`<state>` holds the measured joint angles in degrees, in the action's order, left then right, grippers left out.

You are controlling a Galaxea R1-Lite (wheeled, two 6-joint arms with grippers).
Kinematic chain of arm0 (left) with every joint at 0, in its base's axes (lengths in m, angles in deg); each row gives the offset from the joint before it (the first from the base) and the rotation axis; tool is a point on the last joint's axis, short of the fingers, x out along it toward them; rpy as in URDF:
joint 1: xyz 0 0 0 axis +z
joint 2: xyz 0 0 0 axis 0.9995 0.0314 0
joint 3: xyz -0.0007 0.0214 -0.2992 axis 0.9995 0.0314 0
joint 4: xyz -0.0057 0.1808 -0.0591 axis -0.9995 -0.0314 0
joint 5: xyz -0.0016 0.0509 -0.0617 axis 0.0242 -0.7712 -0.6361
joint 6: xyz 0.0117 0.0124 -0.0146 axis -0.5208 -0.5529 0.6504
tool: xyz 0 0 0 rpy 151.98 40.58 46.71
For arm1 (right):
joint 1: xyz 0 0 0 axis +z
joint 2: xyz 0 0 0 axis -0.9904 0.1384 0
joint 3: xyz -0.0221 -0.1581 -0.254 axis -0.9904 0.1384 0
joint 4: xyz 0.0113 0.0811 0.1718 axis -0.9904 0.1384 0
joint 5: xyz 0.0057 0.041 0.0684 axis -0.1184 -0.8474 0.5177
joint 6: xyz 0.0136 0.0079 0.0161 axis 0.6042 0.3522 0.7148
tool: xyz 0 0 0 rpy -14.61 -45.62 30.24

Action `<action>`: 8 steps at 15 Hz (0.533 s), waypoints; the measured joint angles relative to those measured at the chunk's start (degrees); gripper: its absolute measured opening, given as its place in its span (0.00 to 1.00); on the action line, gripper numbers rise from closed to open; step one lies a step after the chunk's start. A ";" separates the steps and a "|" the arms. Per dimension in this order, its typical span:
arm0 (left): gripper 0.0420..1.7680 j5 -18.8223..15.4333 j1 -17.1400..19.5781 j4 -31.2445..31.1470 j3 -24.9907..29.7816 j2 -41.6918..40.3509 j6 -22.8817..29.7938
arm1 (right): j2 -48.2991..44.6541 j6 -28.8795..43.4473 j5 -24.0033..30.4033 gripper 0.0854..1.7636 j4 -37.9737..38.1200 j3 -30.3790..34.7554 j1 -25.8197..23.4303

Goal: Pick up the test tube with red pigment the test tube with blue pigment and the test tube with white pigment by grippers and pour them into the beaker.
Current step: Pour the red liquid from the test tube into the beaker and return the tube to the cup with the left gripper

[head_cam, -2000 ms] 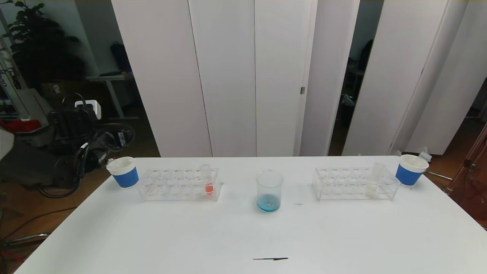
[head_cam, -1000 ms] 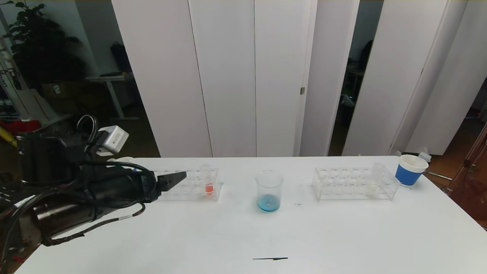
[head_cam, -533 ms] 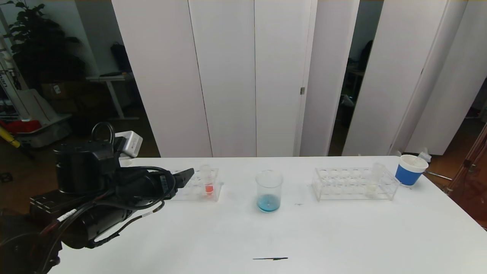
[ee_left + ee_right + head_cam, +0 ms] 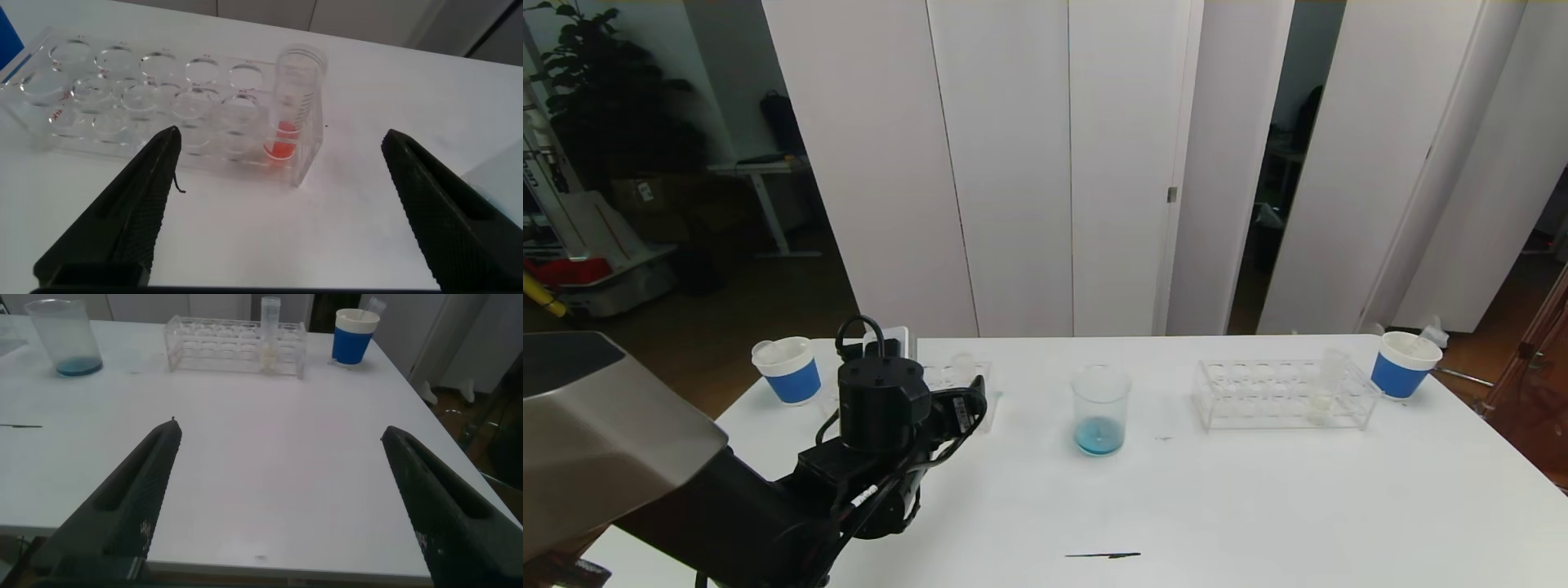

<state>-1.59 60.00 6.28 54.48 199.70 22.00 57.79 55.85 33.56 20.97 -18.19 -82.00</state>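
The left gripper grabs the red test tube by its upper body under the test tube's rim (image 4: 297,80) next, since the clear rack surrounds its lower half.
The test tube with red pigment (image 4: 296,106) stands upright in the end hole of the left clear rack (image 4: 122,106). My left gripper (image 4: 282,135) is open, low over the table just short of that rack, with the tube in line between its fingers and nothing held. From the head view my left arm (image 4: 882,400) covers most of that rack. The beaker (image 4: 1101,408) at table centre holds a little blue liquid. The test tube with white pigment (image 4: 1327,384) stands in the right rack (image 4: 1282,396). My right gripper (image 4: 279,429) is open over the near table edge. The test tube with blue pigment is out of view.
A blue-banded paper cup (image 4: 787,370) stands at the far left corner and another cup (image 4: 1405,364) at the far right corner. A thin dark mark (image 4: 1103,556) lies near the front edge of the white table (image 4: 1258,506).
My left arm has swung in from beside the table, over its left part, and now points away at the left rack. The left cup shows again. The right side is unchanged.
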 joint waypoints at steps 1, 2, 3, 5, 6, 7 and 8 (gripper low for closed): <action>0.99 -1.24 -0.52 0.74 -0.05 1.23 -0.15 | 0.00 0.00 0.02 0.99 0.00 0.00 0.05; 0.99 -2.07 -0.77 0.94 -0.50 2.41 -0.23 | 0.00 -0.02 0.00 0.99 0.02 0.00 0.05; 0.99 -2.51 -0.82 1.05 -1.38 3.57 -0.26 | 0.00 -0.02 0.00 0.99 0.00 0.00 0.02; 0.99 -2.67 -0.77 1.18 -3.36 6.00 -0.30 | 0.00 -0.02 0.02 0.99 0.02 0.00 0.02; 0.99 -2.67 -0.60 1.82 -4.60 7.30 -0.30 | 0.00 -0.02 0.00 0.99 0.02 0.00 -0.02; 0.99 -2.62 -0.30 2.79 -5.79 8.59 -0.37 | 0.00 -0.02 0.02 0.99 0.00 0.00 -0.02; 0.99 -2.57 -0.09 3.25 -6.84 9.73 -0.45 | 0.00 -0.02 0.02 0.99 0.00 0.00 0.00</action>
<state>-4.16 59.92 9.53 47.64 209.43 21.55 57.79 55.83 33.59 20.97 -18.19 -82.00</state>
